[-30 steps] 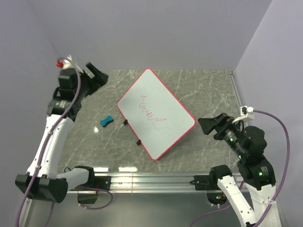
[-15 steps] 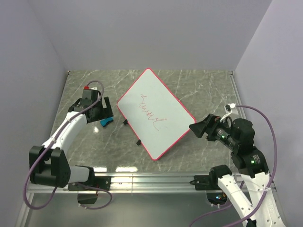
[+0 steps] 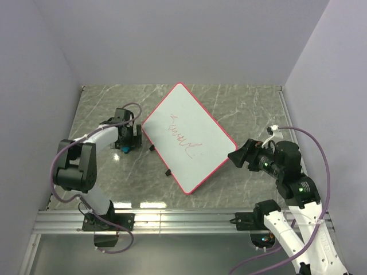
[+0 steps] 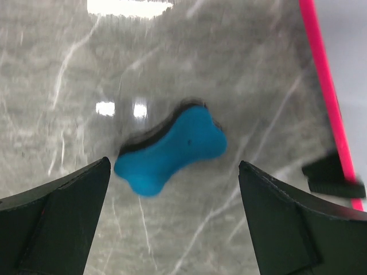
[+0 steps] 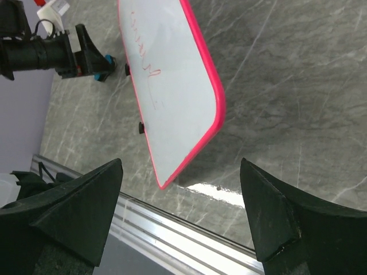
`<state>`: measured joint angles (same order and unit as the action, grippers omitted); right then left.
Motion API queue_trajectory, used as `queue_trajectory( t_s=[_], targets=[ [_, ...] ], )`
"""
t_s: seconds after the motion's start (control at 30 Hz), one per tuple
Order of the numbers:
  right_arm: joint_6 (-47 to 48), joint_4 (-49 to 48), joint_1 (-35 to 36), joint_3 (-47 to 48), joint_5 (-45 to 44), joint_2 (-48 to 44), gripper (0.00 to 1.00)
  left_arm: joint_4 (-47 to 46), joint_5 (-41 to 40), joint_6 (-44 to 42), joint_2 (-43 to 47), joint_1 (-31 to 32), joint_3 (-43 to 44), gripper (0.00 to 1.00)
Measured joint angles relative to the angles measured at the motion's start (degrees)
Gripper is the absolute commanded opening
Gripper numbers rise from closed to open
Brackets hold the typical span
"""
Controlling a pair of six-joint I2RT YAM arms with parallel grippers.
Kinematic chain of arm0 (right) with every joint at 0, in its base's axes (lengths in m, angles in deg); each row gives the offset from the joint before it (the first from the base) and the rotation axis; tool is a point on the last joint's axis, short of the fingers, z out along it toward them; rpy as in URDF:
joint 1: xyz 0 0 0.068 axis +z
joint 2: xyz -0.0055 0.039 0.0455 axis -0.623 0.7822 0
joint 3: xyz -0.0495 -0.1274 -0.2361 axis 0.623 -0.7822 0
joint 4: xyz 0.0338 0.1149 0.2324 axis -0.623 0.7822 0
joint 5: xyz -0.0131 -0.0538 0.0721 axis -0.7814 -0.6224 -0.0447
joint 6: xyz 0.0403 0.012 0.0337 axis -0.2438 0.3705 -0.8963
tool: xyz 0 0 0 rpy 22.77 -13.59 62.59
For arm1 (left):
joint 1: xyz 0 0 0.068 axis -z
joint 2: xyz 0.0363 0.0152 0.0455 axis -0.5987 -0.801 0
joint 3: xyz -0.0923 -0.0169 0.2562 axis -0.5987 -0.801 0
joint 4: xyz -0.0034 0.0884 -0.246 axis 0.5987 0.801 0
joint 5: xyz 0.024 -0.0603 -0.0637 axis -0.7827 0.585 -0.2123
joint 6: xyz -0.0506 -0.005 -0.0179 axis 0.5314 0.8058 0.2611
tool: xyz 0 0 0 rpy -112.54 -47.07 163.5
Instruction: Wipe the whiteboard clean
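Observation:
My left gripper is to grab the blue bone-shaped eraser across its narrow middle [image 3: 126,149] next. Its dark bottom will stay free to erase the whiteboard [image 3: 188,135].
The whiteboard [image 3: 188,135] lies tilted on the grey marble table, white with a pink-red frame, red scribbles on it and two black feet on its left edge. It also shows in the right wrist view [image 5: 172,86], and its frame edge in the left wrist view [image 4: 327,91]. The small blue bone-shaped eraser [image 4: 172,150] lies on the table left of the board [image 3: 125,150]. My left gripper [image 3: 127,141] hovers open right over the eraser, jaws wide on either side. My right gripper [image 3: 235,156] is open and empty beside the board's right edge.
A metal rail [image 3: 183,216] runs along the table's near edge and shows in the right wrist view [image 5: 172,229]. Lavender walls stand close on the left, back and right. My left arm [image 5: 51,54] shows in the right wrist view.
My left gripper has swung down from the back left corner to just over the eraser. My right gripper has moved left toward the board's right edge.

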<state>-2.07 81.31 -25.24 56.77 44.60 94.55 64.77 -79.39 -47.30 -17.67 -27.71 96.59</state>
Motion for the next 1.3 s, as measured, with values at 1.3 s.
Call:
queue_trajectory(
  t_s=[1.3],
  targets=[
    [0.2,0.4,0.1,-1.4,-3.2,-0.7,0.88,-0.2,-0.8,6.2,-0.9,1.6,-2.0,0.69]
  ],
)
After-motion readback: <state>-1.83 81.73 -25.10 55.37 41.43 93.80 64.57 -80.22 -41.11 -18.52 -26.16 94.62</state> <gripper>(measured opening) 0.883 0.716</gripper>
